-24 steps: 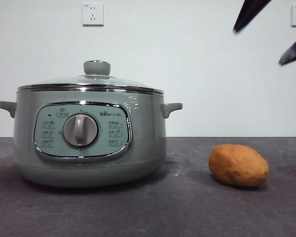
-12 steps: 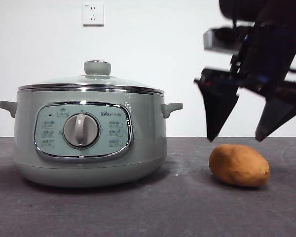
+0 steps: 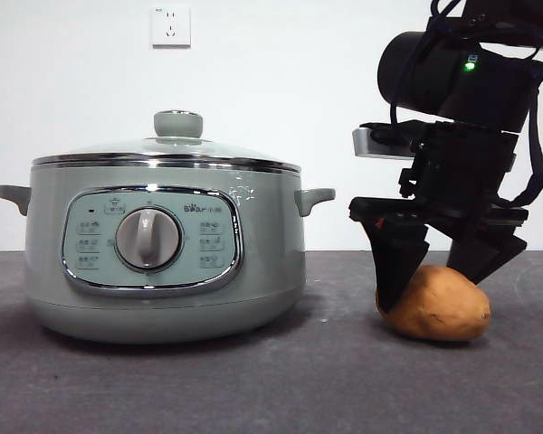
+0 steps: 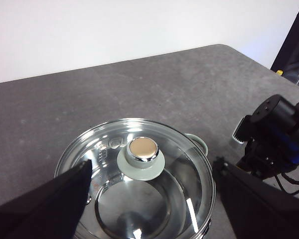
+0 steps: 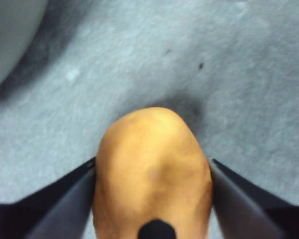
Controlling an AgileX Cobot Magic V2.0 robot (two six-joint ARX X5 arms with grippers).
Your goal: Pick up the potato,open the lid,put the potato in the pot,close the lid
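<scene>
My right gripper grabs the orange-brown potato around its rounded body (image 3: 439, 307) next, to get the potato into the pot (image 3: 163, 271).
The orange-brown potato (image 3: 439, 307) lies on the dark table to the right of the pot (image 3: 163, 271). My right gripper (image 3: 431, 291) has come down over it, closed on it, with one black jaw on each side. The right wrist view shows the potato (image 5: 152, 174) filling the gap of the right gripper (image 5: 152, 165). The glass lid (image 3: 163, 150) with its sage-green knob (image 3: 177, 124) sits closed on the pot. My left gripper (image 4: 153, 163) hovers open above the lid (image 4: 154, 199) and its knob (image 4: 142, 152), well apart from them.
The dark grey table (image 3: 253, 389) runs back to a white wall with a socket (image 3: 170, 25). The pot's side handle (image 3: 315, 199) points toward the right arm. The left wrist view shows the right arm (image 4: 274, 134) beside the pot and the table's rounded far corner (image 4: 239, 52).
My right arm has come down from the top right corner, and its jaws are now closed on the potato. The potato, pot and lid have not moved.
</scene>
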